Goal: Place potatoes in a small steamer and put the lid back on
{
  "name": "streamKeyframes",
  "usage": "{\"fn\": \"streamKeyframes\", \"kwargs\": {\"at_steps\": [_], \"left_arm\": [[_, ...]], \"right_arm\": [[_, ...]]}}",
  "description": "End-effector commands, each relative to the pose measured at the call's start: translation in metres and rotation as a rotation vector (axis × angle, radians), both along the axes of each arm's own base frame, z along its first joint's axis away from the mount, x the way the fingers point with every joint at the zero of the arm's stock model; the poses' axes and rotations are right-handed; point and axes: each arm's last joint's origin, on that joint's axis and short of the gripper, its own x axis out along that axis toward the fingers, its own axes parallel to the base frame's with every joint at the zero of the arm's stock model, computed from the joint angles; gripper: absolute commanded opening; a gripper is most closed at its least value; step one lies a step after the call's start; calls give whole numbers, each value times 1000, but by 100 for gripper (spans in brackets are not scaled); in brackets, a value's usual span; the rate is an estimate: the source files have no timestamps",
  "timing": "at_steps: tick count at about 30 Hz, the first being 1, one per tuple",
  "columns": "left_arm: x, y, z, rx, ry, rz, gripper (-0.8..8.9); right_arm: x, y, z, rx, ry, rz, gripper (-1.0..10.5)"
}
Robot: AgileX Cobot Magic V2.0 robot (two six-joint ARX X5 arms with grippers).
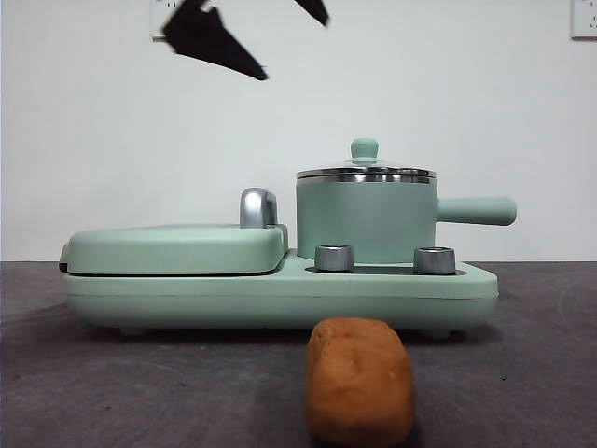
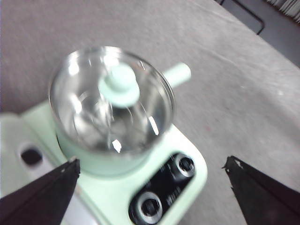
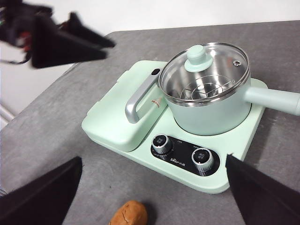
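Observation:
I should next grab the glass lid by its narrow mint-green knob (image 1: 365,149) with my left gripper, because the lid reaches wide across the whole steamer (image 1: 366,219).
The orange-brown potato (image 1: 360,378) lies on the table in front of the cooker and also shows in the right wrist view, potato (image 3: 129,214). The mint-green steamer (image 1: 366,219) stands on the cooker's right side, with the glass lid (image 1: 366,171) resting on it. My left gripper (image 2: 152,161) hovers open above the lid (image 2: 79,89), touching nothing. Its black fingers (image 1: 215,42) show at the top left of the front view. My right gripper (image 3: 153,158) is open and empty, high over the table in front of the cooker, above the potato. A wire rack shows inside the steamer (image 3: 211,117).
The cooker base (image 1: 280,294) carries a flat griddle (image 1: 177,247) with a steel handle (image 1: 257,207) on its left. Two knobs (image 1: 334,258) face front. The steamer's side handle (image 1: 476,211) sticks out to the right. A white wall stands behind.

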Motion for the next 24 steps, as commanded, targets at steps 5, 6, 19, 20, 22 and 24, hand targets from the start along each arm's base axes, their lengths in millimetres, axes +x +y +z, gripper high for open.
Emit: {"fn": "streamKeyframes", "kwargs": {"at_steps": [5, 6, 19, 20, 22, 24], "left_arm": [[43, -44, 1, 51, -78, -8, 495], [48, -48, 0, 55, -82, -5, 495], [96, -92, -39, 148, -80, -13, 490], [97, -93, -42, 158, -78, -10, 490], [98, -95, -48, 175, -63, -18, 490], [98, -99, -55, 192, -54, -34, 490]], "right_arm": [[0, 0, 6, -6, -29, 4, 489], [0, 0, 6, -6, -29, 4, 489], [0, 0, 6, 0, -25, 4, 488], [0, 0, 6, 0, -24, 4, 488], [0, 0, 6, 0, -24, 4, 488], [0, 0, 6, 0, -25, 4, 488]]}}
